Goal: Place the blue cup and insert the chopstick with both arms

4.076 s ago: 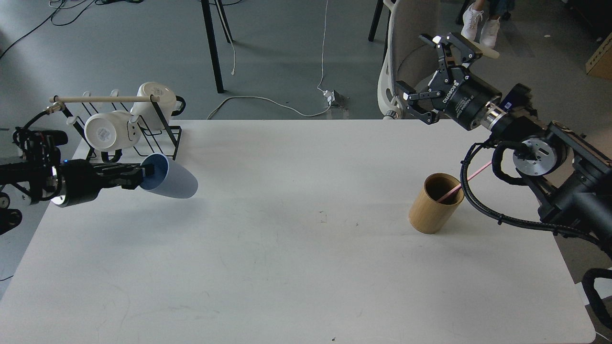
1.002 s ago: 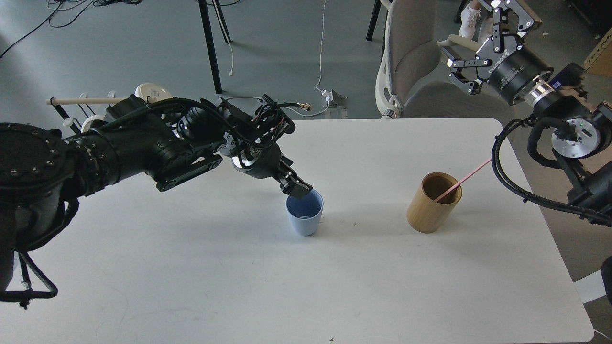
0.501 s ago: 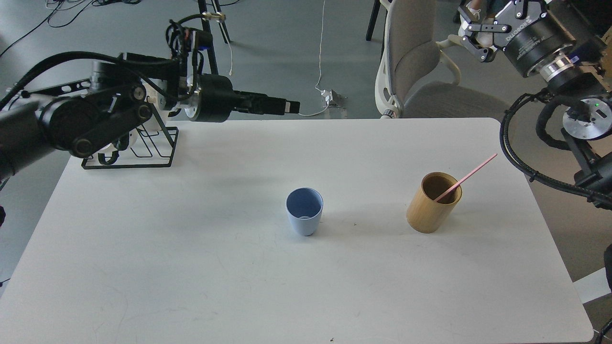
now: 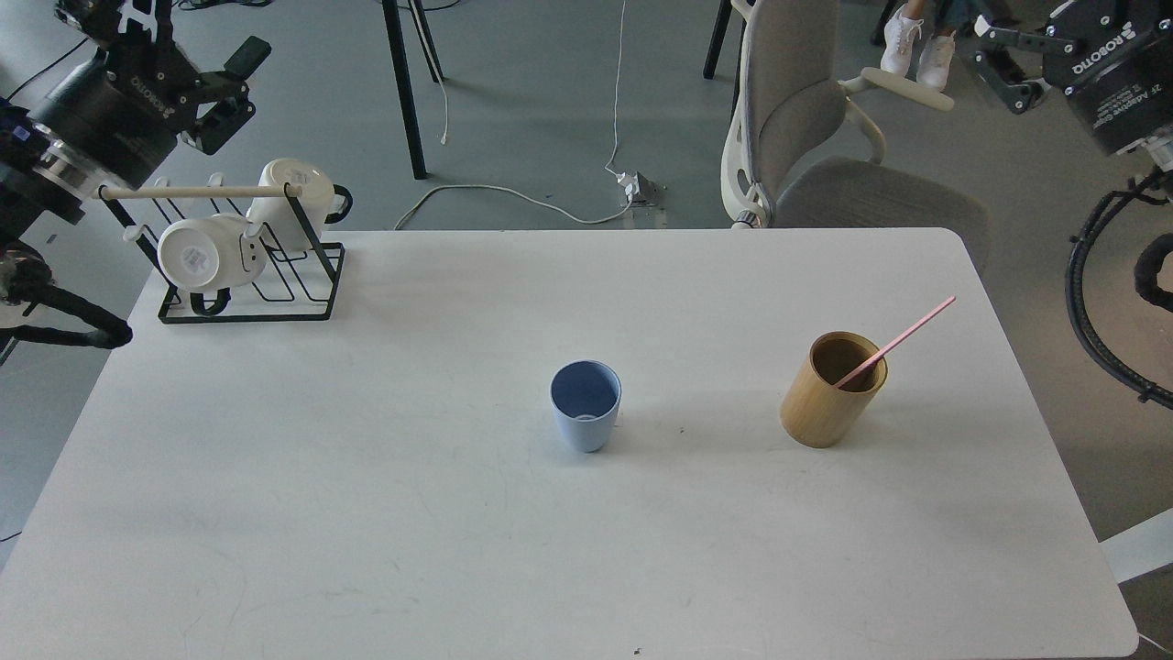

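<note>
The right gripper will next grab the pink straw by its exposed upper end (image 4: 943,304), so that the straw can go into the blue cup (image 4: 585,405).
The blue cup (image 4: 585,405) stands upright and empty near the middle of the white table (image 4: 367,513), with nothing touching it. A pink straw (image 4: 898,341) leans inside the tan wooden cylinder (image 4: 829,390) to the right, its top pointing up and right. My left gripper (image 4: 183,37) is open and empty at the far top left, above the mug rack. My right gripper (image 4: 1026,32) is open and empty at the top right corner, well off the table and partly cut off by the view's edge.
A black wire rack (image 4: 247,275) with a pale wooden rod and two white mugs (image 4: 202,257) stands at the table's back left corner. A grey office chair (image 4: 825,174) stands behind the back edge. Cables lie on the floor.
My left arm has let go of the blue cup and has swung back from the table to the far top left. My right gripper has drifted up and to the right.
</note>
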Robot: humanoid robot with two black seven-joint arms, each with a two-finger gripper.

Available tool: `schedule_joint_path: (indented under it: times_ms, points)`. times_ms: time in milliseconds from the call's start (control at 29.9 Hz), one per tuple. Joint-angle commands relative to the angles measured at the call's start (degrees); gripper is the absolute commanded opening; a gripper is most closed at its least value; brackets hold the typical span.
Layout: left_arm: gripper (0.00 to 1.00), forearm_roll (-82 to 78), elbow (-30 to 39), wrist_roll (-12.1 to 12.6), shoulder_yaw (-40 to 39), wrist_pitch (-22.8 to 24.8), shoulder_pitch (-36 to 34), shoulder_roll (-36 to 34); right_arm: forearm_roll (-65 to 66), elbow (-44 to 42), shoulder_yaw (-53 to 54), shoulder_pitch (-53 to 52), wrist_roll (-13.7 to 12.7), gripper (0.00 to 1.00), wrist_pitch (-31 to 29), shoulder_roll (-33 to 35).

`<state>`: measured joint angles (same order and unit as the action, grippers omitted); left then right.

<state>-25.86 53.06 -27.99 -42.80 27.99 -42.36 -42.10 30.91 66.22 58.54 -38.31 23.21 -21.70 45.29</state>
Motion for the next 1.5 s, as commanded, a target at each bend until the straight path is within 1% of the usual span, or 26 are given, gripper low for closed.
schedule_joint_path:
  times_ms: [0, 100, 167, 234, 334, 434, 601, 735, 835, 902, 1002, 1136, 1203, 1236, 1269, 1470]
  points:
    - [0.97, 1.42, 0.02, -0.01, -1.06, 0.01, 0.70, 0.00, 14.57, 6.01, -0.18, 4.80, 4.79, 0.98, 13.39, 6.56]
    - [0.97, 1.60, 0.02, -0.01, -1.06, 0.01, 0.70, 0.17, 27.06, 11.11, -0.36, 12.09, 4.79, 0.98, 27.28, 8.94]
    - [0.97, 1.60, 0.02, -0.01, -1.06, 0.01, 0.70, 0.43, 32.61, 12.96, -0.44, 16.84, 4.79, 0.98, 34.76, 9.03]
    - [0.97, 1.60, -0.06, -0.01, -0.97, 0.01, 0.70, 0.87, 36.13, 13.15, -0.97, 20.71, 4.79, 0.98, 40.91, 8.42]
    - [0.97, 1.60, -0.06, -0.01, -0.71, 0.01, 0.79, 1.49, 37.21, 12.53, -3.42, 24.50, 4.79, 0.98, 49.53, 5.97]
    - [0.97, 1.60, -0.06, -0.01, -0.53, 0.01, 0.87, 2.02, 37.21, 10.61, -6.58, 25.47, 4.79, 0.98, 49.70, 2.45]
    - [0.98, 1.60, -0.15, -0.01, -0.36, 0.01, 1.66, 2.11, 37.21, 5.07, -10.28, 25.47, 4.79, 0.98, 49.70, -2.91]
    - [0.98, 1.60, -0.15, -0.01, -0.45, 0.01, 2.19, 2.11, 37.21, 2.87, -11.34, 25.47, 4.79, 0.94, 49.70, -5.99]
    - [0.98, 1.60, -0.41, -0.01, -0.45, 0.01, 2.45, 2.11, 37.21, 0.50, -14.32, 25.21, 4.79, 0.89, 49.70, -7.75]
    - [0.98, 1.60, -0.59, -0.01, -0.45, 0.01, 2.63, 2.11, 37.21, -0.74, -15.99, 24.95, 4.79, 0.84, 49.70, -8.89]
    - [0.98, 1.60, -0.59, -0.01, -0.45, 0.01, 3.07, 2.11, 37.21, -1.88, -17.05, 24.95, 4.79, 0.73, 49.70, -10.21]
    - [0.98, 1.60, -0.68, -0.01, -0.45, 0.01, 3.42, 2.11, 37.21, -1.97, -18.02, 24.95, 4.79, 0.50, 49.70, -10.39]
    - [0.98, 1.60, -0.68, -0.01, -0.45, 0.01, 3.51, 2.11, 37.21, -1.97, -19.16, 24.77, 4.79, 0.41, 49.70, -10.39]
    - [0.98, 1.60, -0.68, -0.01, -0.45, 0.01, 3.51, 2.11, 37.21, -1.97, -19.69, 24.68, 4.79, 0.34, 49.70, -10.39]
    - [0.98, 1.60, -0.68, -0.01, -0.45, 0.01, 3.51, 2.11, 37.21, -1.97, -19.87, 24.60, 4.79, 0.29, 49.70, -10.39]
    - [0.98, 1.60, -0.68, -0.01, -0.45, 0.01, 3.51, 2.19, 37.21, -1.97, -20.13, 24.68, 4.79, 0.24, 49.70, -10.22]
